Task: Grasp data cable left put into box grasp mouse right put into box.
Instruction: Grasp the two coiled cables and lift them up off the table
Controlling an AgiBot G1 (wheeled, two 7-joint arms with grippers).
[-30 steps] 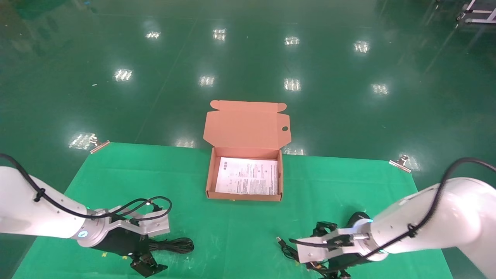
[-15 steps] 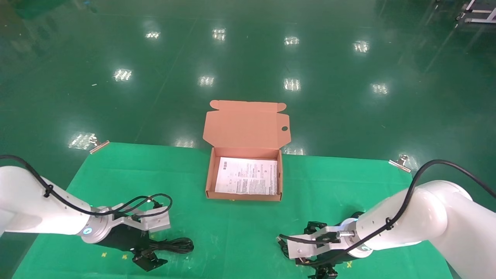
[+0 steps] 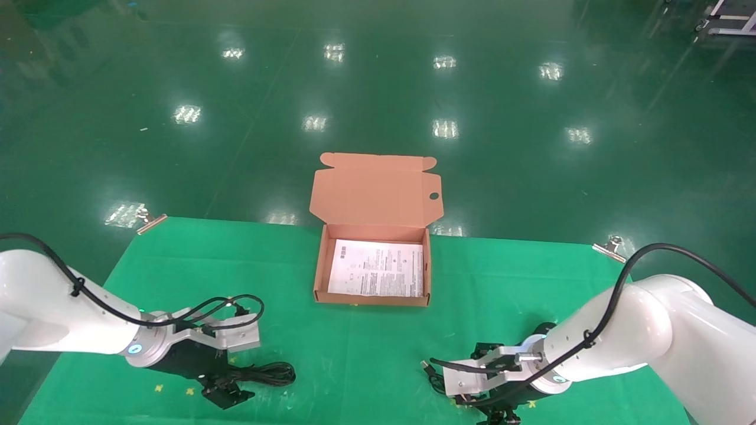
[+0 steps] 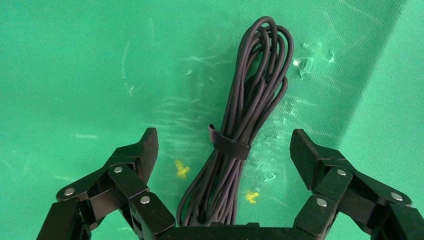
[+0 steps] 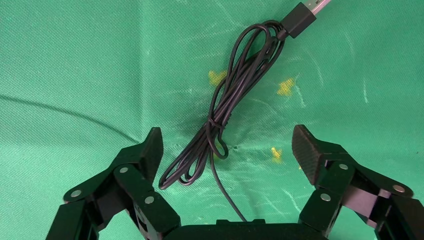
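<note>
My right gripper grabs the bundled cord by its tied middle [image 5: 216, 123] next, since the slack loops fan out at both ends.
The data cable [image 3: 267, 373] is a black strapped oval coil lying on the green cloth at front left. My left gripper [image 3: 227, 385] is open and straddles the coil's near end; in the left wrist view the cable [image 4: 250, 105] lies between the spread fingers of the gripper [image 4: 226, 150]. The mouse [image 3: 546, 329] shows only as a black edge behind my right wrist. My right gripper [image 3: 484, 383] is open over the mouse's cord [image 5: 225, 115] with its USB plug [image 5: 300, 12]; in the right wrist view the gripper [image 5: 228, 147] holds nothing. The open box [image 3: 319, 265] holds a white sheet [image 3: 378, 268].
The green cloth [image 3: 366, 348] covers the table, held by metal clips at its far left corner [image 3: 152, 222] and far right corner [image 3: 611, 248]. The box's lid [image 3: 375, 192] stands up behind it. Small yellow marks [image 4: 181, 169] dot the cloth. The shiny green floor lies beyond.
My right gripper has shifted a little to the left over the mouse's cord and its arm has dropped. My left gripper has edged slightly away from the table's front edge. Nothing was grasped.
</note>
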